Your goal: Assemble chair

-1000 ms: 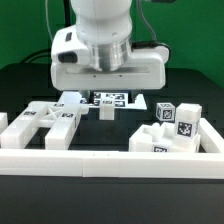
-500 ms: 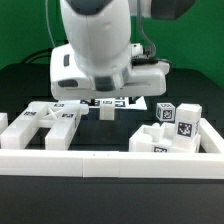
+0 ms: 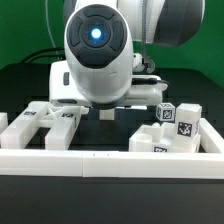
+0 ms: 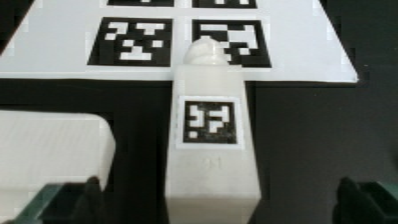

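Observation:
The white chair leg's narrow rounded tip needs to stay free to join the chair. My gripper will next grab the leg by its wide plain end.
In the wrist view a long white chair leg with a square tag on top lies on the black table, one end resting on the marker board. My gripper is open, with a dark fingertip on each side of the leg and clear gaps between. In the exterior view the arm's wrist hangs over this leg and hides the fingers. Cut-out chair frames lie at the exterior view's left. Tagged blocky chair parts are stacked at its right.
A long plain white border rail runs along the table's front. A white slab lies close beside the leg in the wrist view. A green wall stands behind the table.
The arm's wrist has swung forward and down toward the camera. It now covers the marker board that showed before. The leg and the other parts have not moved.

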Robot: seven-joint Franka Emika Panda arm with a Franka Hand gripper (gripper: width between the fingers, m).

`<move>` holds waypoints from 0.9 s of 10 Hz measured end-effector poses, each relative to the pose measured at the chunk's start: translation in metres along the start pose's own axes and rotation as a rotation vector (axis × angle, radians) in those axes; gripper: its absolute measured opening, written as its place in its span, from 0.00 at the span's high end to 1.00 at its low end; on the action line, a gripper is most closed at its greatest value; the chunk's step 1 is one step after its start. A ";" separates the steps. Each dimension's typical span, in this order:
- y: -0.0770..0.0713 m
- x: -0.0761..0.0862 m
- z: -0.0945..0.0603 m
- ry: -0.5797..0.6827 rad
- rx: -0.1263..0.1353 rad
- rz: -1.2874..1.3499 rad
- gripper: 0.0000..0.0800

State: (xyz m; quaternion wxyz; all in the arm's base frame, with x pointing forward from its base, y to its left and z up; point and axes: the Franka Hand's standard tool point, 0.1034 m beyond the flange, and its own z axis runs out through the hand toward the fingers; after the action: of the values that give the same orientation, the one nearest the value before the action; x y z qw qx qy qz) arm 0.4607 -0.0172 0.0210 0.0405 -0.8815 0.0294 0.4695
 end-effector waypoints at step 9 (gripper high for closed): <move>-0.001 0.004 0.015 -0.001 0.002 0.008 0.64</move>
State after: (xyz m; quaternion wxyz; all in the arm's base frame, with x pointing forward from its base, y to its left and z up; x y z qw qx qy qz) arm 0.4509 -0.0149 0.0097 0.0397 -0.8812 0.0333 0.4699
